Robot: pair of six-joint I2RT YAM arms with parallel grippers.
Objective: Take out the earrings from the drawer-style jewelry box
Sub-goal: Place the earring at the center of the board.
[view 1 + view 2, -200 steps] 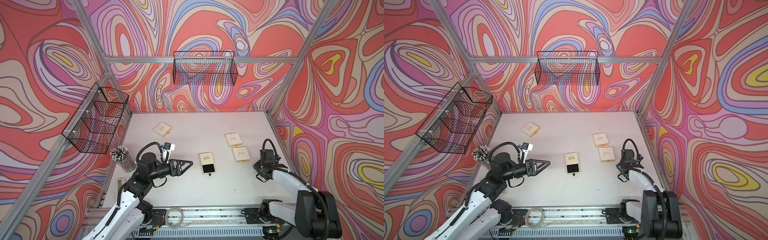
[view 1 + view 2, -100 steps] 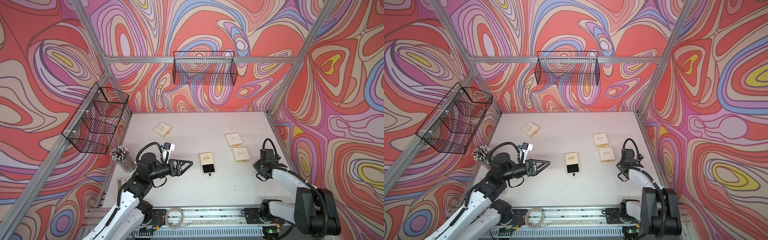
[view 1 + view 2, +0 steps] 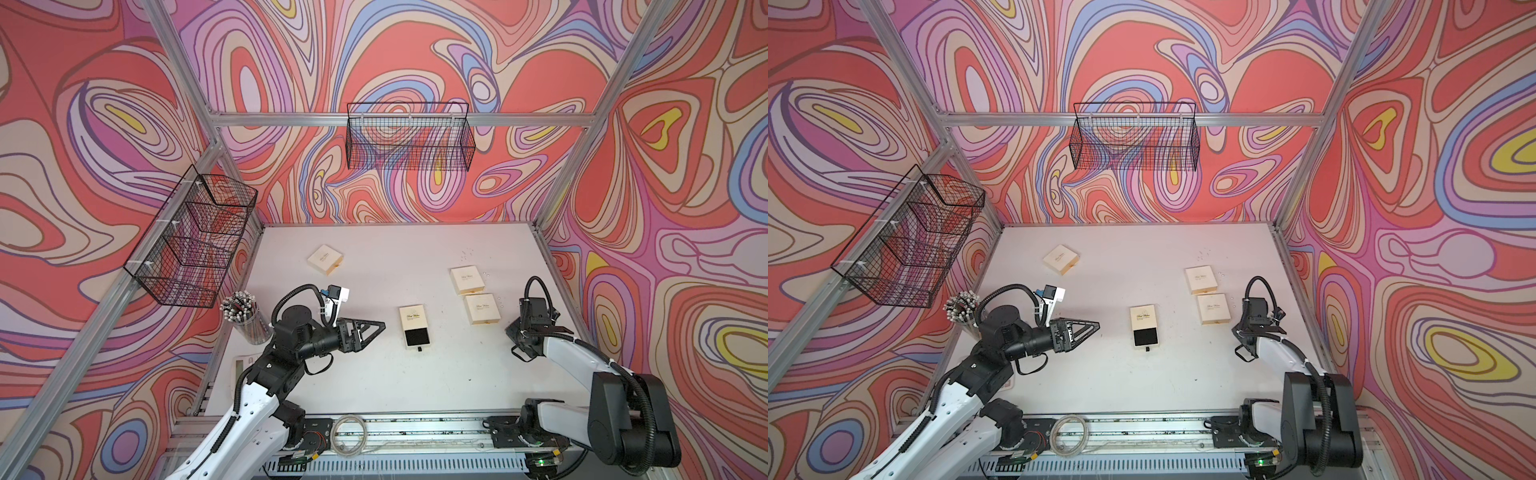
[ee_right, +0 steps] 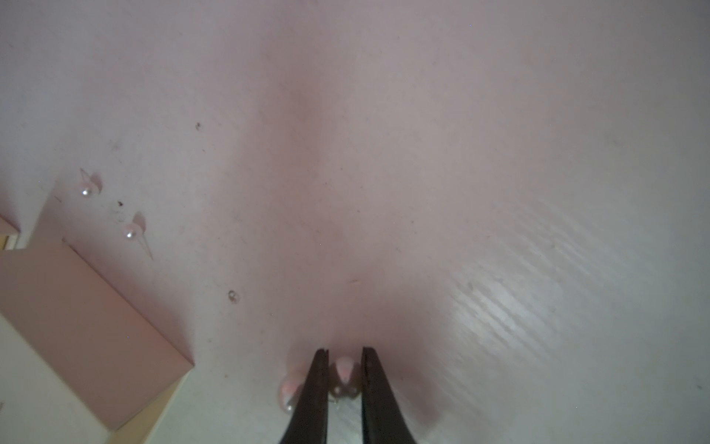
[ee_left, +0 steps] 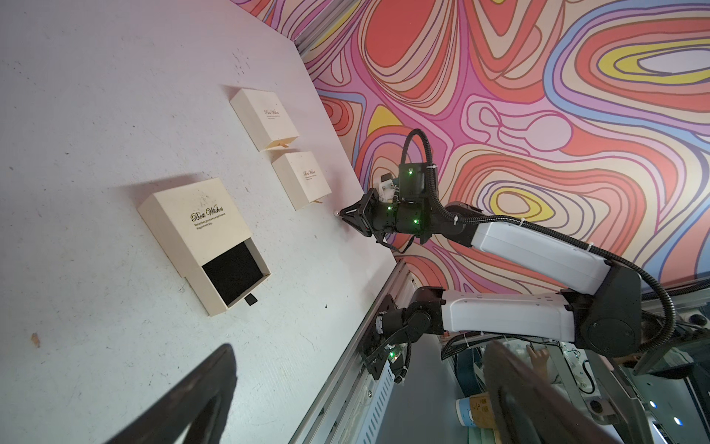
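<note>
The pearl earring (image 4: pixel 344 378) between my fingers is touching the tabletop, level with the loose earring, so my right gripper will let go of the pearl earring.
The drawer-style jewelry box (image 3: pixel 412 319) (image 3: pixel 1143 318) (image 5: pixel 196 221) lies mid-table, cream, its drawer (image 5: pixel 230 275) pulled out and showing bare black lining. My left gripper (image 3: pixel 382 325) (image 3: pixel 1096 324) (image 5: pixel 361 346) hovers open to its left, pointing at it, with nothing between the fingers. My right gripper (image 4: pixel 344 351) (image 5: pixel 338 212) (image 3: pixel 512 334) is down at the table near the right edge, shut on a pearl earring (image 4: pixel 344 378). A second earring (image 4: pixel 287 392) lies right beside one finger. Two more earrings (image 4: pixel 85 190) (image 4: pixel 130 232) lie farther off on the table.
Three shut cream boxes lie around: one at the back left (image 3: pixel 325 259), two at the right (image 3: pixel 466 279) (image 3: pixel 481 308), the nearer one close to my right gripper. A cup of pens (image 3: pixel 245 316) stands at the left edge. Wire baskets (image 3: pixel 409 137) (image 3: pixel 195 237) hang on the walls.
</note>
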